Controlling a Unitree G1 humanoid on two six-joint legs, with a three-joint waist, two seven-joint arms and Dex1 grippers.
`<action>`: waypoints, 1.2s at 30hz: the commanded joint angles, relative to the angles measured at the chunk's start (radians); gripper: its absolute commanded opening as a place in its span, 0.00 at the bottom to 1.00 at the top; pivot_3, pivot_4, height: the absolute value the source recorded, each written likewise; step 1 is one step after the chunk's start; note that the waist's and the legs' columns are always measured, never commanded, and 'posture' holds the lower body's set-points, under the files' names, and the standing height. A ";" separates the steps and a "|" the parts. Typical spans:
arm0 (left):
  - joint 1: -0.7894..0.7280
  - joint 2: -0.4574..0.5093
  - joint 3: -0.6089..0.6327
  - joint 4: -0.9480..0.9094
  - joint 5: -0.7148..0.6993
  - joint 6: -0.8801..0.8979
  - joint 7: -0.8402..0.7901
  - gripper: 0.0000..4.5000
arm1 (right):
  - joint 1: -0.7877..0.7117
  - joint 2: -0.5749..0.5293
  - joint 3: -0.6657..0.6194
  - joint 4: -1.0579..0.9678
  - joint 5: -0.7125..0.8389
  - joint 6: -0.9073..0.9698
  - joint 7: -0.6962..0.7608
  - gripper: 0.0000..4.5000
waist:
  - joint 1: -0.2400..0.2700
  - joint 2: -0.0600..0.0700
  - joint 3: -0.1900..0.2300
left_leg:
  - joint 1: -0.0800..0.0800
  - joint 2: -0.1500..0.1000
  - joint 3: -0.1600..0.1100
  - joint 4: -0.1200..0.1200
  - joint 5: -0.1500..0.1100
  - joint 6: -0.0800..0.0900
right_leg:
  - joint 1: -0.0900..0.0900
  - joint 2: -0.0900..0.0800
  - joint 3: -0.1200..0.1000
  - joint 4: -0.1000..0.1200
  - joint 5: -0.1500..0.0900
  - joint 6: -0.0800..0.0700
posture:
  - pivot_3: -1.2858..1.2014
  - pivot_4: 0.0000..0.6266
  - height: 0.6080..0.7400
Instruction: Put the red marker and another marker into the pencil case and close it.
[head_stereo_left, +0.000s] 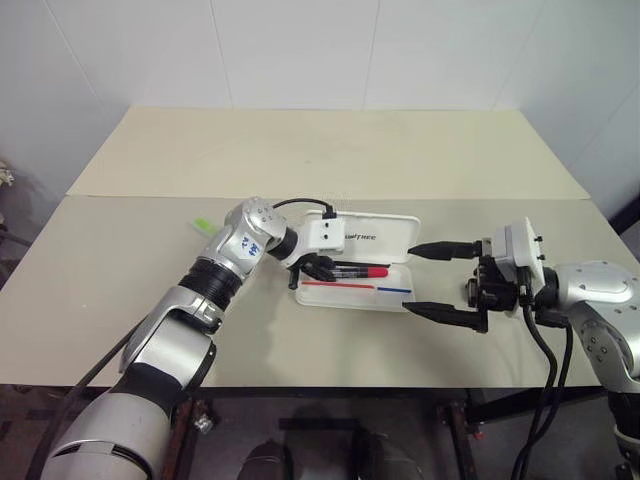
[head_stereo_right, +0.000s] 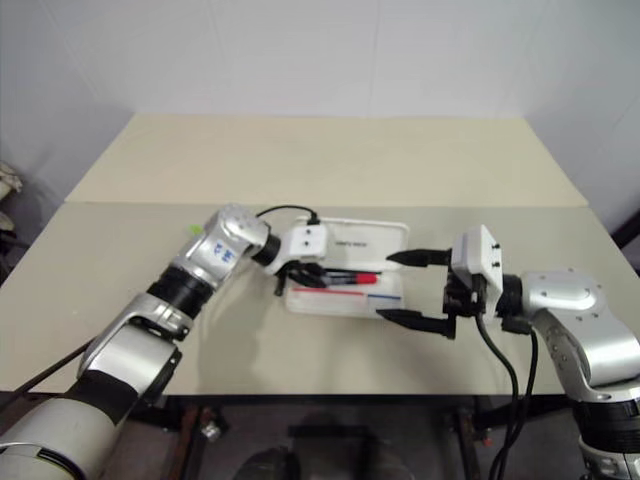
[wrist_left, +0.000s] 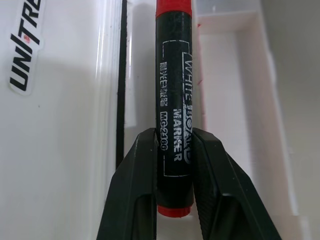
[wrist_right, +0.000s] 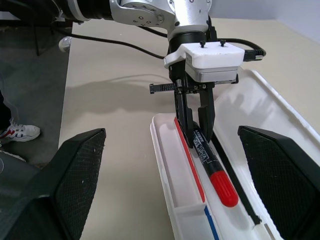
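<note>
The red marker lies lengthwise within the white pencil case's sides below my left gripper and would rest there, so my left gripper releases the marker now.
The white pencil case lies open at mid-table, its lid folded back and red and blue stripes along the divider in the tray's middle. My left gripper is shut on the black barrel of the red marker. It holds the marker slanted over the tray, red cap pointing toward the case's right end. The light-green highlighter lies on the table behind my left forearm. My right gripper stands open just off the case's right end, holding nothing.
The table's front edge runs close below the case. A seam crosses the tabletop behind the case. A black cable loops over my left wrist.
</note>
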 joint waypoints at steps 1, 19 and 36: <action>-0.036 -0.009 0.013 0.026 0.012 -0.033 0.020 0.13 | 0.005 0.001 -0.041 -0.051 0.029 -0.003 -0.017 1.00 | 0.000 0.000 0.000 | 0.000 0.000 0.000 0.000 0.000 0.000 | 0.000 0.000 0.000 0.000 0.000 0.000 | 0.52 0.24 1.00; 0.017 -0.012 0.083 -0.146 -0.066 -0.008 -0.044 0.89 | -0.020 0.022 -0.009 -0.016 0.026 -0.026 -0.018 1.00 | -0.001 0.000 0.000 | -0.001 -0.001 -0.003 0.002 0.000 0.001 | 0.001 0.000 -0.001 0.001 0.000 0.001 | 0.52 0.24 1.00; 0.513 0.346 0.450 -0.924 -0.341 0.509 0.036 0.89 | -0.131 0.054 0.055 0.116 -0.014 -0.055 0.083 1.00 | -0.003 0.000 0.000 | 0.001 0.000 -0.007 0.003 0.001 0.000 | 0.001 0.000 0.002 0.004 0.000 0.000 | 0.52 0.24 1.00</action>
